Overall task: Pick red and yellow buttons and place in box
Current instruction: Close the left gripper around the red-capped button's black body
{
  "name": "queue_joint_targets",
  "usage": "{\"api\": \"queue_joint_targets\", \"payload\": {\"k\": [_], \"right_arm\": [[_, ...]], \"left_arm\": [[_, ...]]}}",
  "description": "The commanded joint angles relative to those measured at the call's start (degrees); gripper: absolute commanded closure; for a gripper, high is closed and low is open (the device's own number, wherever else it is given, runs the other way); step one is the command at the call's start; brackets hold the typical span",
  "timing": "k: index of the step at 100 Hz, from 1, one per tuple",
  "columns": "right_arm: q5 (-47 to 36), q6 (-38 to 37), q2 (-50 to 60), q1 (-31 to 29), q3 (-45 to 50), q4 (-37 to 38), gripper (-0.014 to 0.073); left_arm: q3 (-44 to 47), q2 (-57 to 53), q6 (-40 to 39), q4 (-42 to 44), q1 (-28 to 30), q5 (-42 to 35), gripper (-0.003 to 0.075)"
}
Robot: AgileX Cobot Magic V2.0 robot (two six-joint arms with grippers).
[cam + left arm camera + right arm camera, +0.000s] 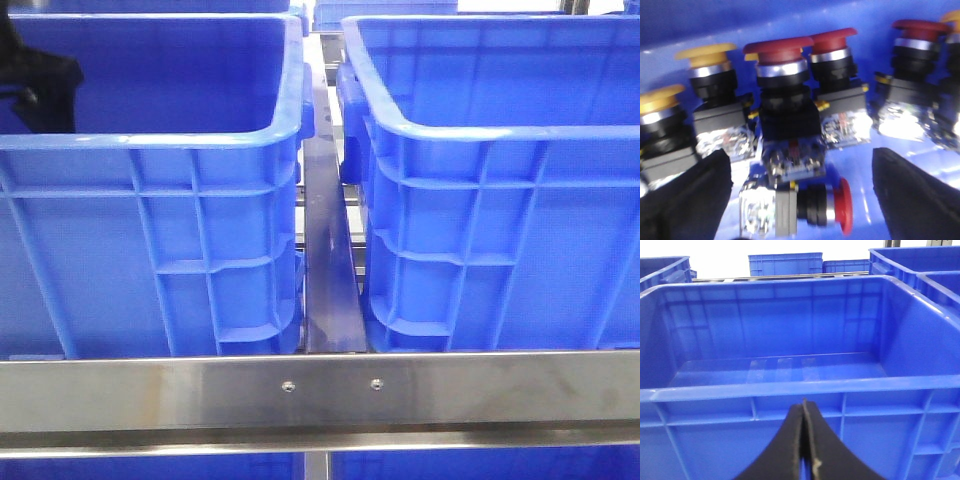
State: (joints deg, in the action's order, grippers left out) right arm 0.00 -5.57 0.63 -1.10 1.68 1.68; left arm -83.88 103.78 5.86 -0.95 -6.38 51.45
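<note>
My left gripper's fingers stop above the red button's black body [789, 117]. My left gripper isn't ready to close on that body yet and should first lower.
In the left wrist view, several push buttons with mushroom caps lie on the floor of a blue crate. A red one [779, 50] is at the centre, and a yellow one [707, 52] is beside it. A red-capped button [810, 210] lies on its side between my fingers. My left gripper [801, 156] is open, low over this lying button and not touching it. In the front view only a black part of the left arm [35, 85] shows, inside the left crate [150, 200]. My right gripper [803, 407] is shut and empty, outside the near wall of an empty blue box [790, 387].
Two large blue crates stand side by side, the right one [480, 200] close to the left one, with a metal divider [328, 270] between them. A steel rail [320, 385] runs across the front. More blue crates [785, 262] stand behind.
</note>
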Motion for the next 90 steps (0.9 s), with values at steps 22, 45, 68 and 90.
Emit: {"api": "queue_joint_targets", "payload": {"k": [22,45,68,90], "right_arm": [[-4.42,0.19,1.28,-0.27,-0.97,0.59,0.0662],[-4.42,0.19,1.28,-0.27,-0.97,0.59,0.0662],[-4.42,0.19,1.28,-0.27,-0.97,0.59,0.0662],[-4.42,0.19,1.28,-0.27,-0.97,0.59,0.0662]], "left_arm": [[-2.05,1.0,-0.39,-0.14,-0.43,-5.56,0.0174],[-2.15,1.49,-0.42,-0.14,-0.31,-6.59,0.0237],[-2.17,1.49,-0.42,-0.14,-0.31,-6.59,0.0553],[-2.27,0.19,-0.42,-0.14,-0.31,-6.68,0.0566]]}}
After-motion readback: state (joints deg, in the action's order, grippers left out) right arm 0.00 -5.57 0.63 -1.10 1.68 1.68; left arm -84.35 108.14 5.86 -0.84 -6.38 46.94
